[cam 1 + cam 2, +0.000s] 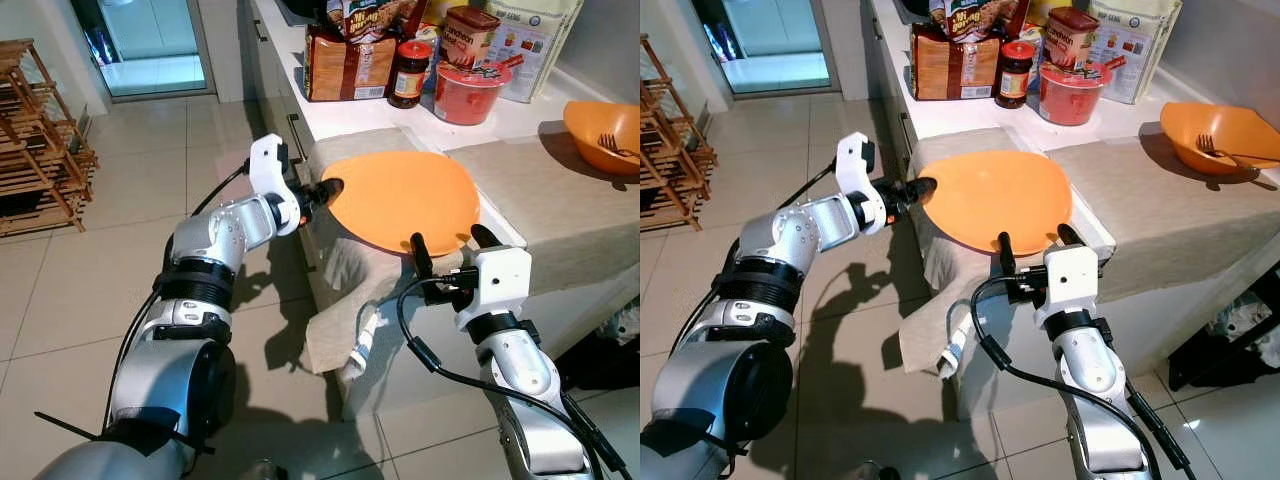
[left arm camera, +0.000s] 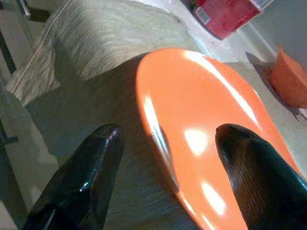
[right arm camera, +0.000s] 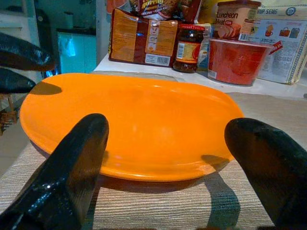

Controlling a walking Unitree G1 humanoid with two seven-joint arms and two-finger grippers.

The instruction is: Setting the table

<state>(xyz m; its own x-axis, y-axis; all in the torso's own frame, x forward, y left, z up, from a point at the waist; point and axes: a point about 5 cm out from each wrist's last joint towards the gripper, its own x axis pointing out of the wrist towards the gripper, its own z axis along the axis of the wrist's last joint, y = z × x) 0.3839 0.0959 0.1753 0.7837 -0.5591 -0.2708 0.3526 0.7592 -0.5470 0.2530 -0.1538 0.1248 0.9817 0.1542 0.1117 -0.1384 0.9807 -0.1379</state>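
I will grab the plate next by its thin rim (image 1: 335,194) with my left gripper. The plate's broad side (image 1: 405,200) is far wider than my fingers can open.
An orange plate (image 1: 405,195) lies on a beige placemat (image 1: 345,265) at the near left corner of the white counter. My left gripper (image 1: 328,188) is at the plate's left rim and stands open, one finger above the rim and one below it in the left wrist view. My right gripper (image 1: 448,238) is at the plate's near edge, open, its two fingers (image 3: 72,163) spread wide just short of the rim. An orange bowl (image 1: 605,135) holding a fork sits at the far right.
A second beige placemat (image 1: 560,200) covers the counter to the right of the plate. Behind stand a bread bag (image 1: 345,65), a jar (image 1: 410,72) and a red tub (image 1: 470,92). A wooden rack (image 1: 35,140) stands on the tiled floor at left.
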